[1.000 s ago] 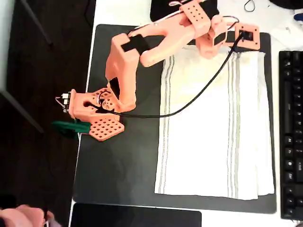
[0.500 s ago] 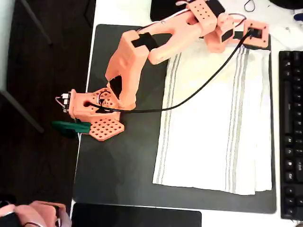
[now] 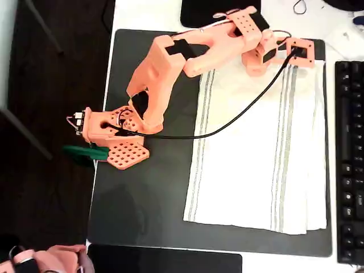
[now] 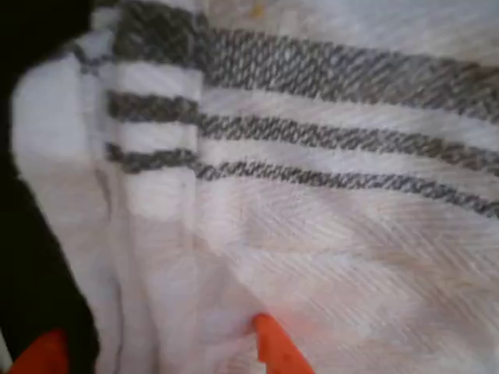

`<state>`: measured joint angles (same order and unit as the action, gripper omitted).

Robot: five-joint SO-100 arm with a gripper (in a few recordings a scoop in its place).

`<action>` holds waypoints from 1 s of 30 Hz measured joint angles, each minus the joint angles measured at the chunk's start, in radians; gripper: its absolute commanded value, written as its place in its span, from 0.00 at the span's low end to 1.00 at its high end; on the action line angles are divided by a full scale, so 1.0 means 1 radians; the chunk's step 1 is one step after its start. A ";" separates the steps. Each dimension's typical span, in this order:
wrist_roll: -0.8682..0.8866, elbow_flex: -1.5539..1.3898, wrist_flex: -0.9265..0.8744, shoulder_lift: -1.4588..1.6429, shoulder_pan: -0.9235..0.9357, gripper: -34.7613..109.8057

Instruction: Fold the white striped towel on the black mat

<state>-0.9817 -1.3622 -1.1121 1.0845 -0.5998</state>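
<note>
My gripper grabs the striped towel (image 3: 256,159) by its bunched hem near the grey stripes next. Then my gripper folds the towel on the black mat (image 3: 142,199).
The white striped towel (image 3: 256,159) lies spread on the right half of the black mat (image 3: 142,199), slightly skewed, with grey stripe groups down its left and right sides. My orange gripper (image 3: 278,57) is at the towel's far edge near its top right corner. In the wrist view the towel (image 4: 327,234) is seen close up, with its hem bunched into a ridge. The gripper (image 4: 156,354) is open: one fingertip (image 4: 47,354) is over the dark mat (image 4: 31,257), the other rests on the cloth, and the towel's edge lies between them.
A black keyboard (image 3: 348,159) runs along the right edge beside the mat. Glossy black rectangles lie beyond the mat's top (image 3: 210,11) and bottom (image 3: 165,260) edges. The arm's base (image 3: 114,136) stands on the mat's left side, and its black cable crosses the towel.
The gripper pushed right, then came down and back slightly left. The towel shifted with it and turned a little, its top right corner moving toward the mat's edge.
</note>
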 measured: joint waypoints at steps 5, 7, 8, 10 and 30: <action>0.002 0.044 0.006 -0.066 0.002 0.24; 0.015 0.046 0.006 -0.071 0.006 0.24; 0.017 0.046 0.002 -0.071 0.011 0.24; 0.021 0.052 -0.008 -0.066 0.018 0.24; -0.138 0.106 -0.548 0.465 0.270 0.24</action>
<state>-1.1198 -1.2563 -1.6598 1.5493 -0.3298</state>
